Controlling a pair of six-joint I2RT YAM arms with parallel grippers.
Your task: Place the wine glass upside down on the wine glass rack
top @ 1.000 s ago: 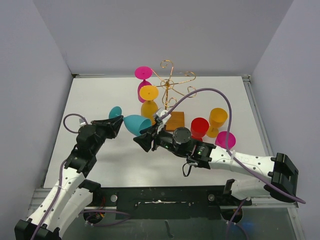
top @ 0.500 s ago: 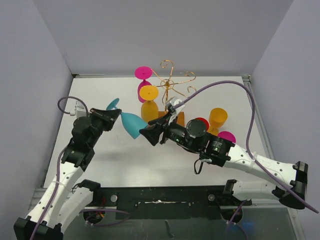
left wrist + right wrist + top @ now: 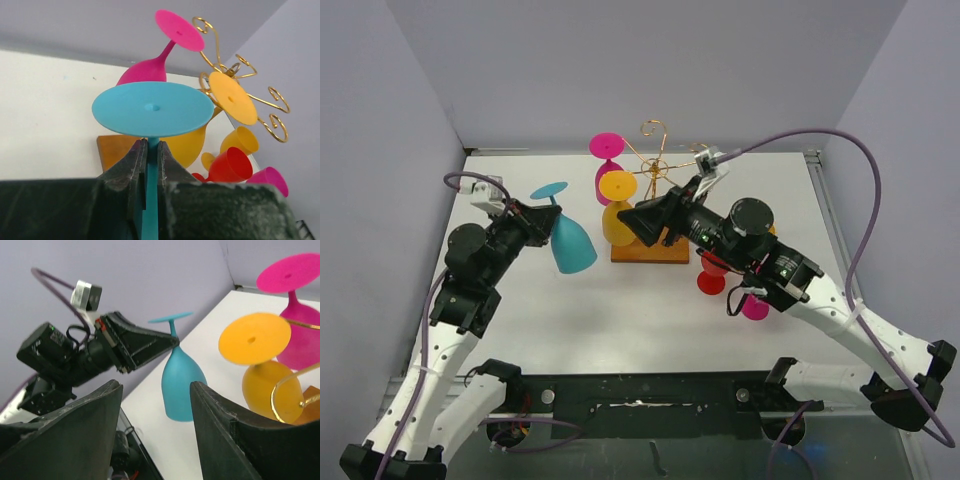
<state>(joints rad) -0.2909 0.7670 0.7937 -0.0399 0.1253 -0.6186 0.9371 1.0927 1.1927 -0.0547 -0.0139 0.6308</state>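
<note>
My right gripper is to grab the teal wine glass (image 3: 572, 245) by the edge of its foot (image 3: 554, 188) next, so that the stem stays free to enter a wire loop.
The teal wine glass (image 3: 572, 245) is upside down, its bowl low and its round foot (image 3: 152, 109) on top. My left gripper (image 3: 542, 222) is shut on the stem (image 3: 151, 170) just under the foot. The rim hangs well clear of the table. The wine glass rack (image 3: 658, 170), gold wire on a brown wooden base (image 3: 650, 252), stands to the right of the glass. My right gripper (image 3: 638, 218) hovers open in front of the rack, pointing at the teal wine glass (image 3: 181, 385) and holding nothing. Its fingers (image 3: 95, 425) are well apart.
A pink glass (image 3: 608, 165) and an orange glass (image 3: 618, 205) hang upside down on the rack. A red glass (image 3: 712, 272) and another pink glass (image 3: 755, 308) sit under my right arm. An orange glass (image 3: 241, 142) stands near them. Grey walls enclose the table.
My right gripper opened wider and drew back from the teal bowl toward the rack. My left gripper swung the glass from lying sideways to bowl-down, moving it up.
</note>
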